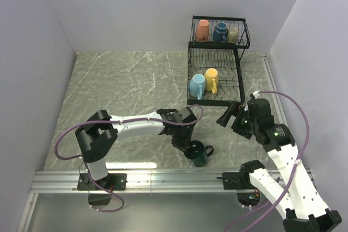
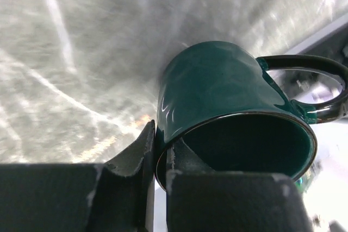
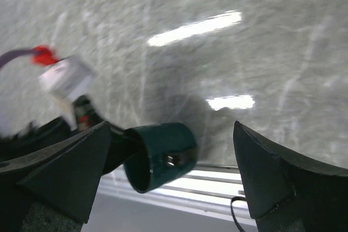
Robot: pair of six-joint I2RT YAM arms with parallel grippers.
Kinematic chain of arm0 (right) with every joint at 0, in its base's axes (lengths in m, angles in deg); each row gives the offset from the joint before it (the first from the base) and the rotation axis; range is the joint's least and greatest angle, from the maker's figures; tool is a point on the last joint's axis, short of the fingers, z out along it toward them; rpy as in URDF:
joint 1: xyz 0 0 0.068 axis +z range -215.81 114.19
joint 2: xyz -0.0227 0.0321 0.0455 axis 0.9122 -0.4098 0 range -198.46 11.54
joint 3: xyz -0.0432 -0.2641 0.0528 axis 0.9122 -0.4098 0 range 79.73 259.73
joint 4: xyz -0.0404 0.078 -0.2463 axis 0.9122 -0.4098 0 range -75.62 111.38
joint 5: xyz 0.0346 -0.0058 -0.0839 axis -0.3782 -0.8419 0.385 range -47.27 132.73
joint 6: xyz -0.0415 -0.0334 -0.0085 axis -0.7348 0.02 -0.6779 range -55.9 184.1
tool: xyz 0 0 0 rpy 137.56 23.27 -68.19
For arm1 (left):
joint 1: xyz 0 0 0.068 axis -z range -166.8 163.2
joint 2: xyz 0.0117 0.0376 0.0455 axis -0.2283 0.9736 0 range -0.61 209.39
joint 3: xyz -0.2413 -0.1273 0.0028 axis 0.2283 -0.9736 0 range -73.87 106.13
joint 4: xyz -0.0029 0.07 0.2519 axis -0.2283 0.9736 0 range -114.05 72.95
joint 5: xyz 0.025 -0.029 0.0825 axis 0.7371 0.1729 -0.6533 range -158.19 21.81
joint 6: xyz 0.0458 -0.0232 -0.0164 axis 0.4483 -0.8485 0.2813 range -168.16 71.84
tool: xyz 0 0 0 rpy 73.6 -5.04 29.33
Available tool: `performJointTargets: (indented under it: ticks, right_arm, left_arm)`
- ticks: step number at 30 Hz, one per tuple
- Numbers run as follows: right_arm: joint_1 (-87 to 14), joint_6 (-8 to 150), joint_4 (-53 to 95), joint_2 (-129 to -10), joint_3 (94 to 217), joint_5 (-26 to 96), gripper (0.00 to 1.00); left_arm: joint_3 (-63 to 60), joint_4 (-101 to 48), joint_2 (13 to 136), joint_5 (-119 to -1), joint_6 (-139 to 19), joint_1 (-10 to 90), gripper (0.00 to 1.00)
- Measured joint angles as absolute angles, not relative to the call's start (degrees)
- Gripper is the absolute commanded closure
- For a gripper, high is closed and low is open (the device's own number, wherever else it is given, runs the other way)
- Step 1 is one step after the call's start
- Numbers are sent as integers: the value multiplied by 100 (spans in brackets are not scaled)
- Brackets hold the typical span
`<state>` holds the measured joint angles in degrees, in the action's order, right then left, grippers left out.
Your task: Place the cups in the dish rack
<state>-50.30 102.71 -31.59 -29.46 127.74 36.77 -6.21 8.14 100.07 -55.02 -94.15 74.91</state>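
My right gripper should grab the dark teal mug by its handle [image 1: 210, 150] next. The mug's body and rim then stay free to sit in the dish rack [image 1: 237, 82].
My left gripper [image 1: 187, 146] is shut on the rim of the dark teal green mug [image 1: 199, 154], near the table's front edge; one finger is inside the mug [image 2: 228, 101], the other outside. The mug also shows in the right wrist view [image 3: 160, 155], tilted on its side. My right gripper [image 1: 227, 116] is open and empty, right of the mug, in front of the black wire dish rack [image 1: 237, 82]. The rack's upper basket holds the orange-pink [image 1: 202, 30], navy blue [image 1: 219, 31] and olive-grey [image 1: 232, 35] mugs. The lower tray holds the light blue [image 1: 197, 85] and yellow [image 1: 211, 79] mugs.
Grey walls enclose the marble table [image 1: 125, 85] on the left, back and right. A metal rail [image 1: 163, 180] runs along the front edge with both arm bases. The left arm's purple cable [image 1: 70, 153] loops at the front left.
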Motion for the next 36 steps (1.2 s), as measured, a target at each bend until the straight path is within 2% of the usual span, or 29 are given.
performJointTargets:
  ticks: [7,14,21,28,32,36]
  right_arm:
    - [-5030,10219,-2112,-2314,12608,1940,0]
    - [-5030,10243,-939,-2541,12844,495,0]
    - [-5030,10341,-29,-3212,13607,-198,0]
    - [-5030,10892,926,-3429,13709,-493,1]
    - [-5030,11115,1300,-3503,13712,-543,15]
    - [-5037,11102,1404,-3590,13738,-434,42]
  left_arm:
    - [-820,169,9889,-3601,-9175,7118,100]
    - [-1371,-1540,8958,-1828,-10412,6219,100]
    - [-1500,-3564,8322,-991,-12132,5601,100]
    - [-1614,-5028,8529,-803,-13496,5579,100]
    - [-1622,-5918,8761,-831,-14303,5574,100]
    - [-1640,-6784,8975,-855,-15024,5570,100]
